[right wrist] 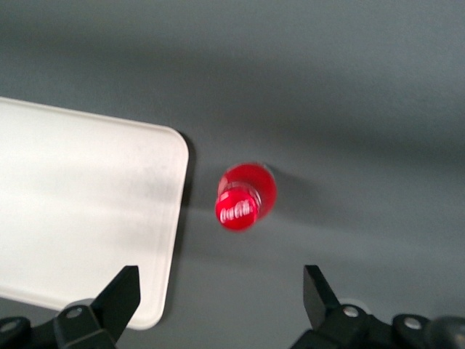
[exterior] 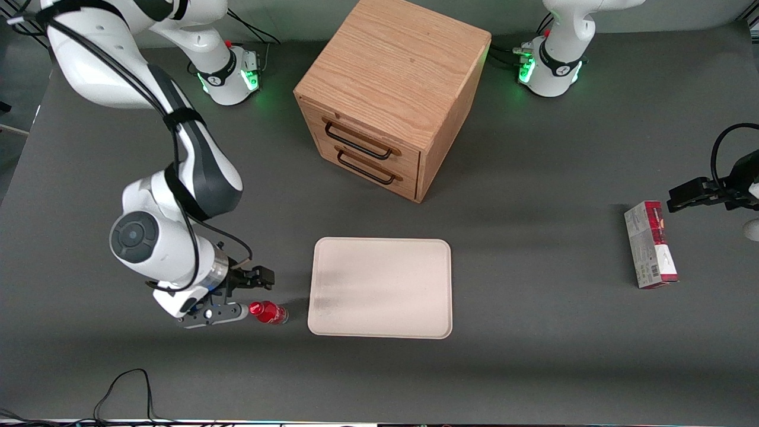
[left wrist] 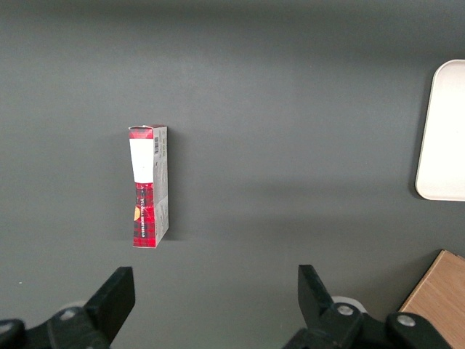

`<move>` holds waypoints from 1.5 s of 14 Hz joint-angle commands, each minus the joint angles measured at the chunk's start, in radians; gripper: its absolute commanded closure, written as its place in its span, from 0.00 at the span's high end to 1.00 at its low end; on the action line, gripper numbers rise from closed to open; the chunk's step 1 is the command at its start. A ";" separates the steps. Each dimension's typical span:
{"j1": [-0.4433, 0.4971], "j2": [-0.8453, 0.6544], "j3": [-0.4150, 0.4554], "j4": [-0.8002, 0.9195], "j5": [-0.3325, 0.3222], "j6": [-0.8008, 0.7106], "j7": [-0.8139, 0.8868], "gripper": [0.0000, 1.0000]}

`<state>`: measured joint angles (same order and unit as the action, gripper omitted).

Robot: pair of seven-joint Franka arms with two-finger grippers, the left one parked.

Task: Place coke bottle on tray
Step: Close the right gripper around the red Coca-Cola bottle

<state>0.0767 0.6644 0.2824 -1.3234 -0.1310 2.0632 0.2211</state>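
Observation:
I will next grab the coke bottle with my right gripper by its neck, just below the red cap [exterior: 263,309]. Then I can place the bottle on the tray [exterior: 379,287].
The coke bottle [exterior: 268,312], small with a red cap and red label, stands upright on the grey table just beside the tray's short edge, toward the working arm's end. The cream-white tray [exterior: 379,287] lies flat and holds nothing. My right gripper [exterior: 256,293] hovers above the table close to the bottle, open and empty. In the right wrist view the bottle [right wrist: 245,196] shows from above, ahead of the open gripper [right wrist: 221,294] and not between its fingers, with the tray's rounded corner [right wrist: 156,218] beside it.
A wooden drawer cabinet [exterior: 391,95] with two drawers stands farther from the front camera than the tray. A red-and-white carton [exterior: 650,244] lies toward the parked arm's end of the table; it also shows in the left wrist view [left wrist: 149,185].

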 commanded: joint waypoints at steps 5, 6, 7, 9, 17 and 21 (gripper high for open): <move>0.005 0.106 0.003 0.021 -0.088 0.143 0.014 0.97; 0.005 0.115 0.003 0.020 -0.099 0.147 0.015 0.91; 0.005 0.118 0.003 0.020 -0.104 0.147 0.015 0.80; 0.005 0.118 0.003 0.023 -0.102 0.146 0.021 0.39; -0.009 -0.014 0.003 0.050 -0.098 -0.025 0.081 0.00; -0.017 -0.115 0.003 0.215 -0.098 -0.363 0.080 0.00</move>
<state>0.0603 0.5966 0.2817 -1.1713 -0.2084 1.8233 0.2715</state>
